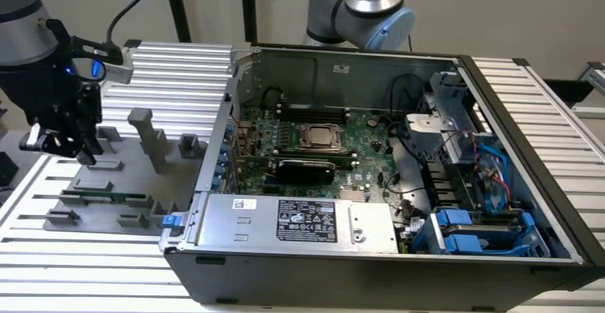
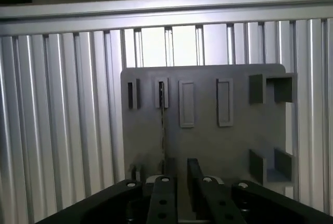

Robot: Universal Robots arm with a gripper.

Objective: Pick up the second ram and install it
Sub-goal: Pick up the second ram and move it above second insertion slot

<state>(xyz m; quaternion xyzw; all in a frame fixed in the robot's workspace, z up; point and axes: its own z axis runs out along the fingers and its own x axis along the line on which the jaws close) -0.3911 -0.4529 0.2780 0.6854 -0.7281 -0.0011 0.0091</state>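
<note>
I next need to pick up the ram with my gripper by the bare middle of its long edge (image 1: 106,196), as grey holder blocks close around both ends.
The second ram (image 1: 106,197) is a thin green stick lying in grey holder blocks on the grey holder plate (image 1: 123,178), at the exterior view's left. In the wrist view the ram (image 2: 162,122) shows edge-on as a narrow line in a slot of the plate (image 2: 208,146). My gripper (image 1: 76,150) hangs above the plate's far side, higher than the ram and apart from it. Its fingers (image 2: 161,198) stand a little apart, so the gripper (image 2: 179,180) is open and holds nothing.
An open computer case (image 1: 378,256) stands at the exterior view's right, with the green motherboard (image 1: 364,146) and its CPU socket (image 1: 319,136) inside. One tall grey post (image 1: 151,139) rises from the holder plate. A second arm's base (image 1: 364,8) stands behind the case. Ribbed aluminium table (image 1: 57,256) lies all around.
</note>
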